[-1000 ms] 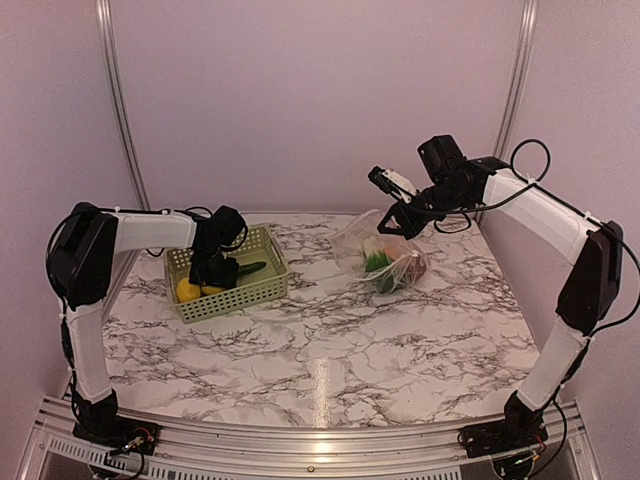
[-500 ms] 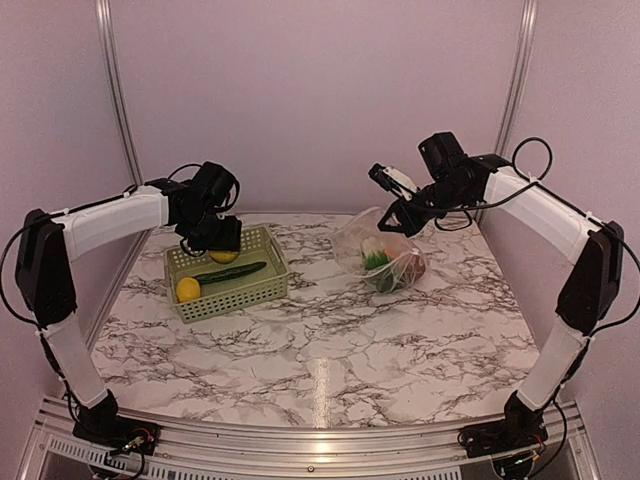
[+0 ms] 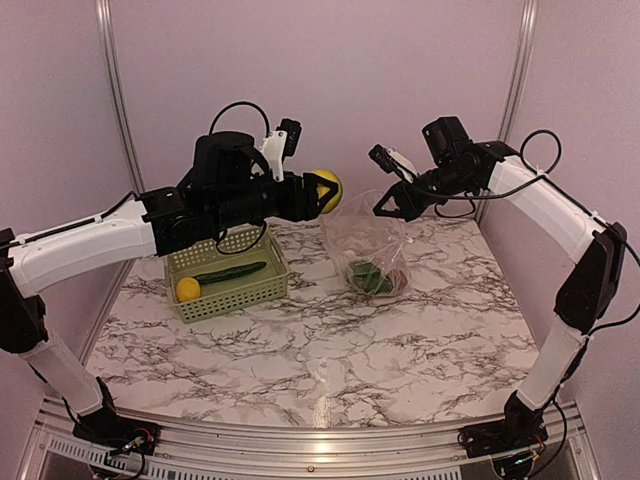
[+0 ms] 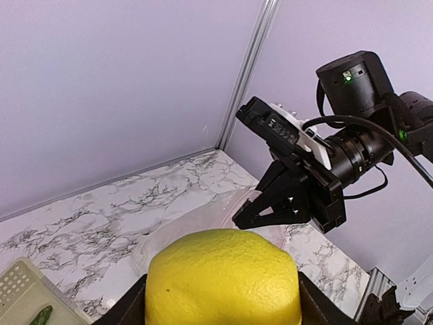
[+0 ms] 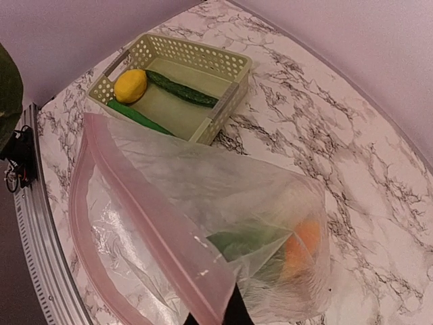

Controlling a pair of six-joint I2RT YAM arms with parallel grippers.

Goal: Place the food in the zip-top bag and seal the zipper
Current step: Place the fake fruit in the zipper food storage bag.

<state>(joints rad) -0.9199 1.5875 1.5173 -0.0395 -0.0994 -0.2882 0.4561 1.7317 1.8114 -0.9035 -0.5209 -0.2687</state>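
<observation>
The lemon stays in my left gripper for now, which should move about 7 cm to the right and about 6 cm down to the bag's opening before letting go. Short of the bag's opening, it would fall outside onto the table.
My left gripper (image 3: 318,192) is shut on a yellow lemon (image 3: 325,190) and holds it in the air just left of the bag's mouth; the lemon fills the bottom of the left wrist view (image 4: 223,277). My right gripper (image 3: 386,210) is shut on the pinkish zipper strip (image 5: 159,230) of the clear zip-top bag (image 3: 365,250) and holds the mouth up and open. Inside the bag lie leafy greens (image 5: 247,244) and an orange fruit (image 5: 301,247). A second lemon (image 3: 187,290) and a dark cucumber (image 3: 230,271) lie in the green basket (image 3: 236,298).
The light green perforated basket (image 5: 233,68) stands at the back left of the marble table, with two dark green cucumber pieces and a lemon (image 5: 130,85) in it. The right arm's gripper (image 4: 291,196) shows close ahead in the left wrist view. Purple walls close the back.
My left gripper has lifted a lemon out of the basket and carried it right, up to the bag's mouth. My right gripper has raised the bag's mouth higher.
</observation>
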